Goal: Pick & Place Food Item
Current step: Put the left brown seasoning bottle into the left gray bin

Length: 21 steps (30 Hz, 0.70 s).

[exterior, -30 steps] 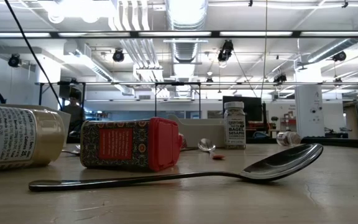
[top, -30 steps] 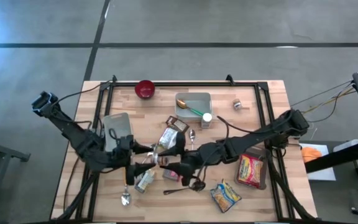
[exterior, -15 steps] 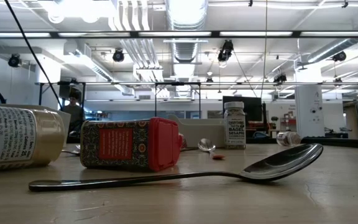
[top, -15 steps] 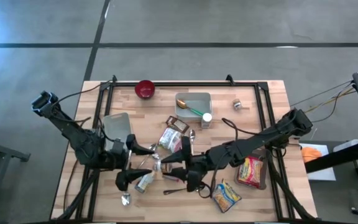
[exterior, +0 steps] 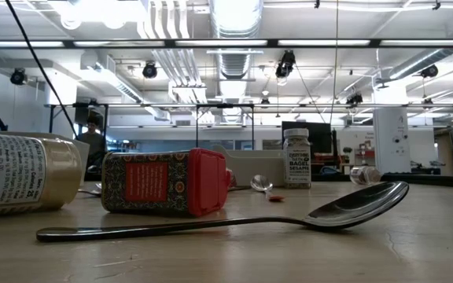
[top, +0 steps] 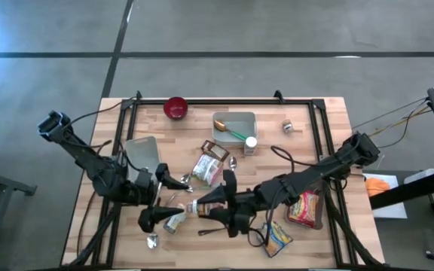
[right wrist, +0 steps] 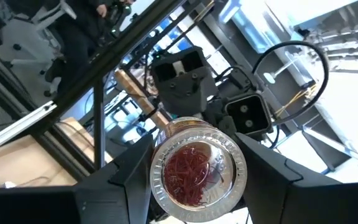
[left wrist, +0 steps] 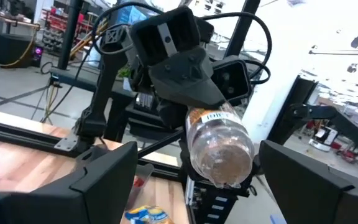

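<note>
I will grab the jar with my left gripper by its exposed round corked top end (top: 193, 206) to place the jar in the bin (top: 142, 150).
A clear bottle (left wrist: 219, 146) with a brown cork hangs above the table's near middle, and my right gripper (top: 204, 205) is shut on it. Its round corked top faces my left gripper (top: 162, 199), which stands open and level just to the bottle's left. In the left wrist view the left fingers (left wrist: 101, 180) frame the bottle on both sides, apart from it. The right wrist view shows the bottle's other round end (right wrist: 194, 165), silver-rimmed with red strands behind it, and my left gripper (right wrist: 182, 74) beyond. Neither gripper shows in the low view. My right gripper pinches the bottle by its sides (right wrist: 159, 174) between the two fingers, coming level from the table's right. The bottle lies along the fingers, its free top end (left wrist: 221, 160) sticking out toward the left gripper. It is lifted clear of the table, roughly level.
On the table below lie a labelled jar (exterior: 22, 173), a red-capped spice tin (exterior: 163, 182) and a long spoon (exterior: 226, 220). A grey tray (top: 239, 118), a red bowl (top: 175, 108) and a sesame jar (exterior: 297, 157) stand farther back. Noodle packets (top: 304, 207) lie at the near right.
My right gripper has carried the bottle up and toward the table's near right, rolling a little. My left gripper has risen slightly and tipped up to level, facing the bottle. Both gaps look unchanged. The things on the table have stayed put.
</note>
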Motion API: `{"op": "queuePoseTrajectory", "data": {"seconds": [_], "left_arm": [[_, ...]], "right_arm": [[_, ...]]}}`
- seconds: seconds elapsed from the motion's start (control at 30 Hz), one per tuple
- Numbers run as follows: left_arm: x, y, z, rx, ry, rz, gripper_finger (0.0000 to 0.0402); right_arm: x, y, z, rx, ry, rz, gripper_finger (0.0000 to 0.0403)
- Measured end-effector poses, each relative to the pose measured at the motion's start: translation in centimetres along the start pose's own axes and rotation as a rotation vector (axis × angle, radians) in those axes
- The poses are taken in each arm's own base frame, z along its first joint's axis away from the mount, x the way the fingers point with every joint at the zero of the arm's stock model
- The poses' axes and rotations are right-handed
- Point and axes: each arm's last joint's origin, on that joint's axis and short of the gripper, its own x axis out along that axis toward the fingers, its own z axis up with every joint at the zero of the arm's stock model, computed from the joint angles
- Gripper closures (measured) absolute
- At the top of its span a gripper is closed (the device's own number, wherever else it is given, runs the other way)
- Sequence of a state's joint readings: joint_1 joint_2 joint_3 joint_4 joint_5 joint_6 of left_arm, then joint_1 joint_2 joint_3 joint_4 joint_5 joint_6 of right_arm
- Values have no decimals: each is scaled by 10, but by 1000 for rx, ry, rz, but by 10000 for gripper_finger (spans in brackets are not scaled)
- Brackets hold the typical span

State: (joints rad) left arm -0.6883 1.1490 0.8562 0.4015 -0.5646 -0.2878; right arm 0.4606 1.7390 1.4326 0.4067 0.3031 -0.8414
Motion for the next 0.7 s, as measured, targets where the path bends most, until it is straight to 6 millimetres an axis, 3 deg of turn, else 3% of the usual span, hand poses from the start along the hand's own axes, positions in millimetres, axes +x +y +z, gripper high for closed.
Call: {"op": "queuePoseTrajectory", "data": {"seconds": [0.7], "left_arm": [[17, 7, -2, -13, -27, -79, 60]], "right_arm": [[2, -4, -2, -3, -30, -3, 218]]}}
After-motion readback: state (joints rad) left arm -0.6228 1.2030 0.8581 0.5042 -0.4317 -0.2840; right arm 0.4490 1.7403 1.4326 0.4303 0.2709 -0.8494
